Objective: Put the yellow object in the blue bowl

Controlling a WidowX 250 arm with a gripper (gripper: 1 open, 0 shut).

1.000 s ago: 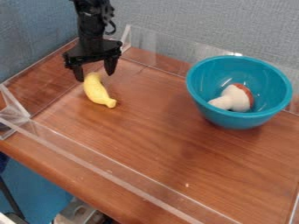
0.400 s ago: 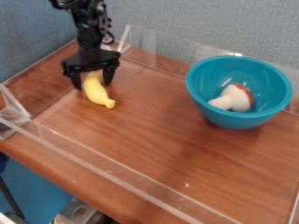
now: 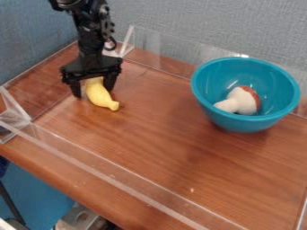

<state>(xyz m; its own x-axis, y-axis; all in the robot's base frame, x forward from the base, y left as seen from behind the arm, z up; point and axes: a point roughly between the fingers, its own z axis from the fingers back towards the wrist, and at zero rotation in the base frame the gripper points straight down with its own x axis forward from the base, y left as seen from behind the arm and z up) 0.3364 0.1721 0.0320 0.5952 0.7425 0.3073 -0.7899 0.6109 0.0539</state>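
Note:
My fingertips reach down on either side of the yellow object's upper end (image 3: 93, 86), so it is now time to close. Closing now would catch the yellow object.
A small curved yellow banana (image 3: 102, 96), the yellow object, lies on the wooden table at the left. My black gripper (image 3: 92, 81) points down over its upper end, open, with one finger on each side of that end. Whether the fingers touch the banana I cannot tell. The blue bowl (image 3: 278, 106) stands at the right, well apart from the gripper, upright. Inside it rests a white and reddish-brown lump (image 3: 240, 100).
Clear acrylic walls (image 3: 72, 144) fence the wooden table (image 3: 168, 148) at the front, left and back. A grey-blue wall stands behind. Bare wood lies between the banana and the bowl.
The gripper has come down slightly over the banana's upper end, still open. The banana and the bowl have not moved.

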